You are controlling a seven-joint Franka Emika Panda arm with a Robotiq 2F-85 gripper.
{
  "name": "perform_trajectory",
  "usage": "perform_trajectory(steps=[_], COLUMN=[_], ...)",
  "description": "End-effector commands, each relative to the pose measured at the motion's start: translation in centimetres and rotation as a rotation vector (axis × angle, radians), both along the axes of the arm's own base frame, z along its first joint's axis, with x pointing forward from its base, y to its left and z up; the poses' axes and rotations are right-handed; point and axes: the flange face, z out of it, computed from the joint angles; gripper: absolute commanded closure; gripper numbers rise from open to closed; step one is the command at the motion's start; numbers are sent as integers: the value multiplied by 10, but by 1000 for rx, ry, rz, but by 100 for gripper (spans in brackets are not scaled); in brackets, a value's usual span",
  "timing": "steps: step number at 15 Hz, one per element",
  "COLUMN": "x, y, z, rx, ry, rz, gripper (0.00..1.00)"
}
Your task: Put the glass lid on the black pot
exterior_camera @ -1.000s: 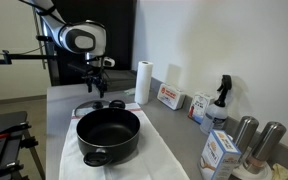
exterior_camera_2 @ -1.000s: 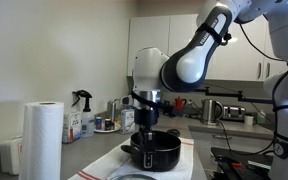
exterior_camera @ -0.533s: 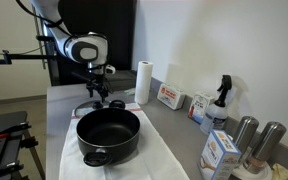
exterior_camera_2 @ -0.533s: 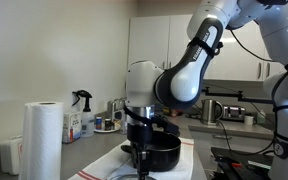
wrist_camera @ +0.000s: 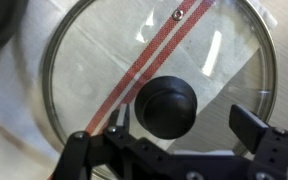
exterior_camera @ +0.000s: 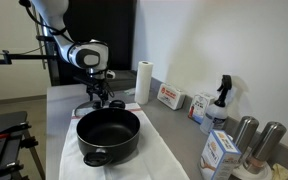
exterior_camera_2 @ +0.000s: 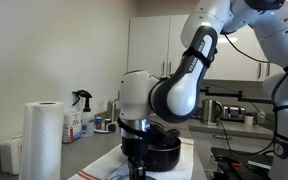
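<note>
My open fingers reach forward on both sides of the black knob (exterior_camera: pixel 97 102) (wrist_camera: pixel 166 105). My gripper should close now. Closing now would hold the knob.
The glass lid (wrist_camera: pixel 134 70) lies flat on a white cloth with a red stripe; it fills the wrist view, its black knob (wrist_camera: pixel 166 105) near the middle. My gripper (wrist_camera: pixel 179 125) is open, its fingers to either side of the knob and just above the lid, not closed on it. In an exterior view the gripper (exterior_camera: pixel 97 97) hangs low over the lid (exterior_camera: pixel 87 107) behind the black pot (exterior_camera: pixel 109 135). The pot stands empty on the cloth, its rim also showing behind the arm in an exterior view (exterior_camera_2: pixel 164 150).
A paper towel roll (exterior_camera: pixel 143 82), boxes (exterior_camera: pixel 170 96), a spray bottle (exterior_camera: pixel 220 100) and metal canisters (exterior_camera: pixel 246 133) line the counter's back and right. The paper roll also stands at the left in an exterior view (exterior_camera_2: pixel 41 138).
The arm has come down toward the lid behind the pot; the gripper is now lower, with its open fingers around the knob.
</note>
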Motion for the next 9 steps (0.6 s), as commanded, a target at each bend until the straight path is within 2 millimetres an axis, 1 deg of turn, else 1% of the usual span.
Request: perform_trajectory(steps=[1, 2, 3, 5, 9], x=[9, 10, 11, 12, 13], y=[6, 6, 5, 4, 2], z=[-6, -6, -5, -3, 4], rx=[-5, -4, -4, -4, -7], ry=[-10, -12, -15, -20, -34], rz=[19, 18, 17, 13, 13], gripper=[28, 31, 31, 44, 75])
